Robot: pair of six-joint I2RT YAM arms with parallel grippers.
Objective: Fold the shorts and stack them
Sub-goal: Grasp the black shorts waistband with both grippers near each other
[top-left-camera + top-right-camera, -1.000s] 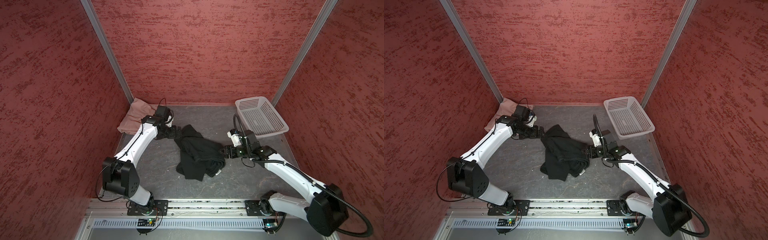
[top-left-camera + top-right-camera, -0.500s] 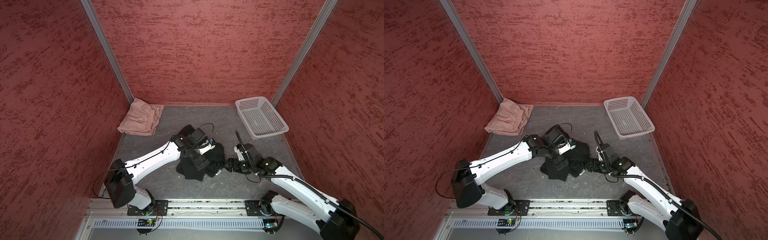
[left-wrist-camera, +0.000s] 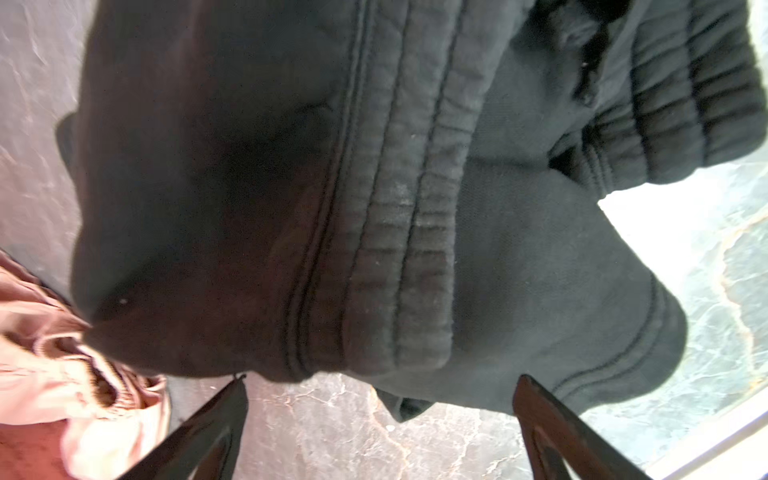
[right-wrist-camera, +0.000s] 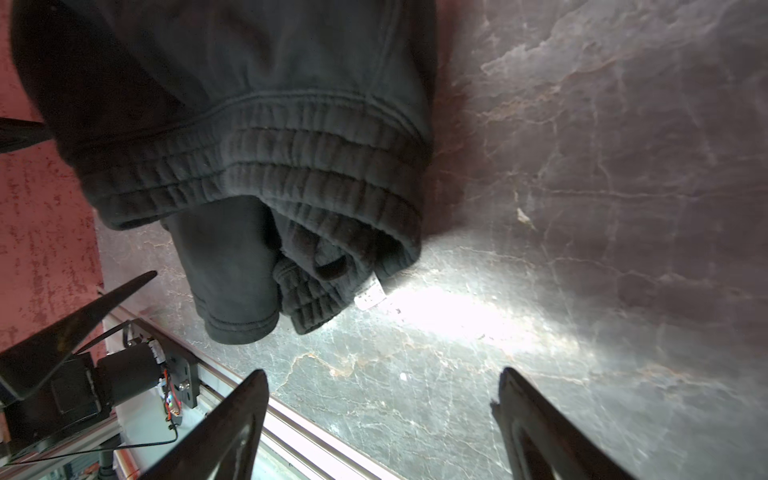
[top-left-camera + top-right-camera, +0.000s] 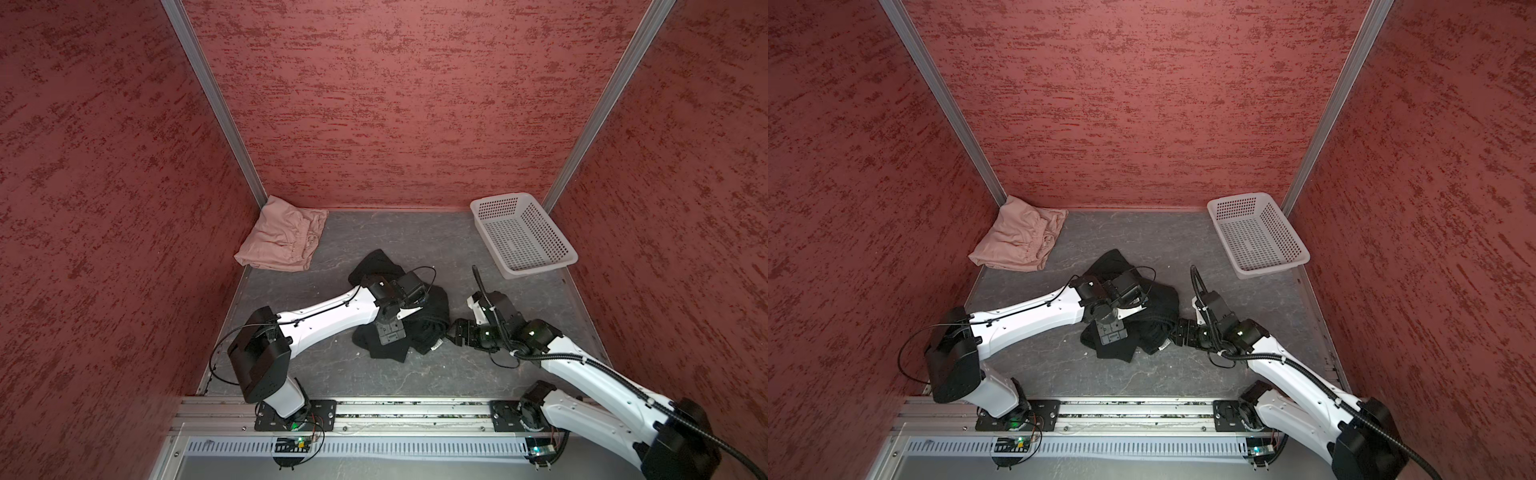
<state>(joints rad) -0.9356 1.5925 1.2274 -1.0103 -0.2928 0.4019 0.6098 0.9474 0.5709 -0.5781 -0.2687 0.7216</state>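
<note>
The black shorts (image 3: 216,200) need to be stretched flat for folding. My left gripper will grab them by the end of the waistband.
The black shorts (image 5: 428,307) (image 5: 1156,305) lie crumpled in the middle of the floor, with the ribbed waistband bunched up in the left wrist view (image 3: 374,187) and the right wrist view (image 4: 257,166). The pink shorts (image 5: 282,241) (image 5: 1017,239) (image 3: 50,374) lie folded in the back left corner. My left gripper (image 5: 390,338) (image 5: 1112,337) (image 3: 380,382) hangs open over the black pair with nothing between its fingers. My right gripper (image 5: 448,332) (image 5: 1174,332) (image 4: 383,372) stands open just off the shorts' right edge, above bare floor.
A white perforated basket (image 5: 521,235) (image 5: 1256,235) stands at the back right against the wall. Red walls close in three sides. A metal rail (image 5: 395,409) with both arm bases runs along the front edge.
My left arm has swung from the pink shorts in the back corner to above the black shorts. My right gripper has drawn back toward the front and opened a little wider.
</note>
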